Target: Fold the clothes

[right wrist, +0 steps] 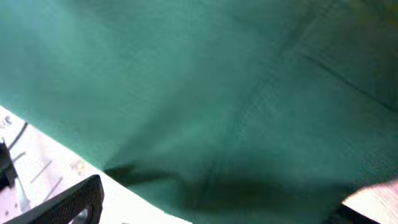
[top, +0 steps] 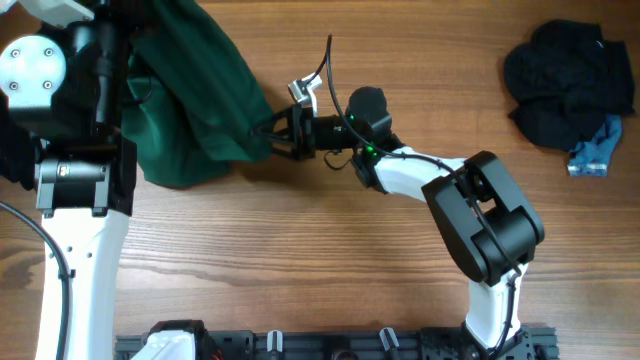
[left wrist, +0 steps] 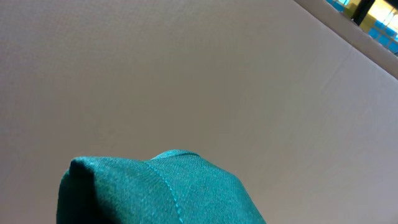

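My right gripper grips the green garment's loose edge [top: 262, 136] [right wrist: 202, 200] next, away from my left gripper's hold, to stretch the garment open for folding.
The clothes [top: 190, 110] are one dark-green garment, hanging from my left gripper over the table's back left. In the left wrist view a fold of the green cloth [left wrist: 161, 193] with a stitched seam covers the jaws, and the fingers themselves are hidden, so my left gripper is shut on it. My right gripper [top: 272, 135] is at the garment's right edge, jaws spread open around the fabric's edge. Green fabric [right wrist: 205, 93] fills the right wrist view, with one black finger [right wrist: 78, 202] showing at lower left.
A black knitted garment [top: 565, 80] with a blue cloth [top: 595, 150] beside it lies at the back right. A black rail [top: 330, 345] runs along the table's front edge. A thin black cable [top: 325, 70] loops above the right wrist.
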